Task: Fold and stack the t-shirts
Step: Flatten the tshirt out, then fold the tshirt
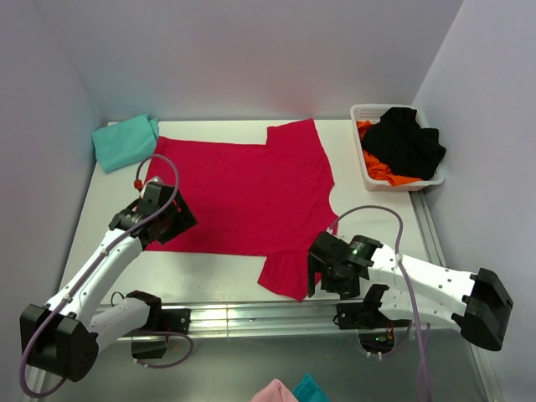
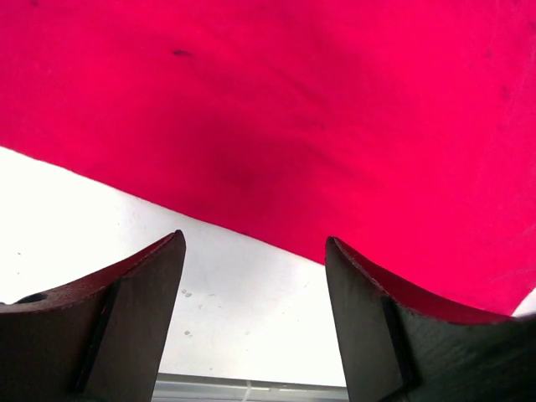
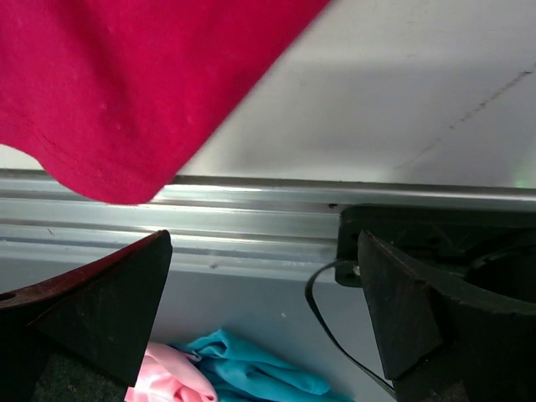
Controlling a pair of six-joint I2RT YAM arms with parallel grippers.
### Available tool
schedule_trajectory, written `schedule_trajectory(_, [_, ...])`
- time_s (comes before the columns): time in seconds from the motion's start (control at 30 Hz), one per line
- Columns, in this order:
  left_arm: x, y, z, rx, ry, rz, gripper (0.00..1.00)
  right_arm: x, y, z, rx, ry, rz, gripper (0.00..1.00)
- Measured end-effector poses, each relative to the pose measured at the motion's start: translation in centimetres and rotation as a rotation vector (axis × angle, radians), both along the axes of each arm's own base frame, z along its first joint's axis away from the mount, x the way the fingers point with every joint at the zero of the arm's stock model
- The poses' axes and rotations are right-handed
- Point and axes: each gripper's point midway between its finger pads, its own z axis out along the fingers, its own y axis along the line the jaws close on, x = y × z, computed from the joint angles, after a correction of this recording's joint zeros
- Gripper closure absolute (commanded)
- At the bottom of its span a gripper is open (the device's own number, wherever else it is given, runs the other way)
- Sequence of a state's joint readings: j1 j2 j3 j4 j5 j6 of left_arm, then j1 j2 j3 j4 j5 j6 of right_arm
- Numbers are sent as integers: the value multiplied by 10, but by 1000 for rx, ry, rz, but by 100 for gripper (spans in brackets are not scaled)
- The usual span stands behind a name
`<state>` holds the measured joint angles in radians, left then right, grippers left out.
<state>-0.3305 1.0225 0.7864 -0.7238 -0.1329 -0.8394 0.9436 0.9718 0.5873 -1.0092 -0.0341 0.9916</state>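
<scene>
My right gripper will next take hold of the crimson t-shirt's front sleeve at its outer corner, so that it can fold that side over the t-shirt's body.
A large crimson t-shirt lies spread flat across the white table, one sleeve toward the back and one at the front edge. A folded teal t-shirt rests at the back left corner. My left gripper hovers at the red shirt's near left hem. In the left wrist view it is open over bare table, with the red hem just beyond the fingertips. My right gripper is open beside the front sleeve. The right wrist view shows the sleeve corner ahead of it, with nothing between the jaws.
A white basket at the back right holds black cloth and orange cloth. An aluminium rail runs along the table's front edge. Pink cloth and turquoise cloth lie on the floor below it.
</scene>
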Motion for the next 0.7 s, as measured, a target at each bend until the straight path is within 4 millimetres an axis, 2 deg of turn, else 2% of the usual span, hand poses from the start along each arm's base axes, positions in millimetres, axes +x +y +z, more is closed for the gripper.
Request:
schedule_trajectory(0.2, [-3,8,-7,24,36,59,27,7,15,-10,27,-3,-46,2])
schedule_trajectory(0.4, [-5,17,-8,70,52,89,26,16,30,-29,-7,22,-48,3])
schedule_trajectory(0.57, [-1,20,-7,91,50,102,27,18,41,-34,0,30,-50,17])
schedule_trajectory(0.6, [-1,21,-9,98,56,105,27,19,43,-34,5,28,-52,23])
schedule_trajectory(0.67, [-1,22,-11,106,66,109,28,20,45,-34,6,29,-56,27])
schedule_trajectory(0.7, [0,23,-12,108,69,111,28,20,46,-35,5,30,-56,33])
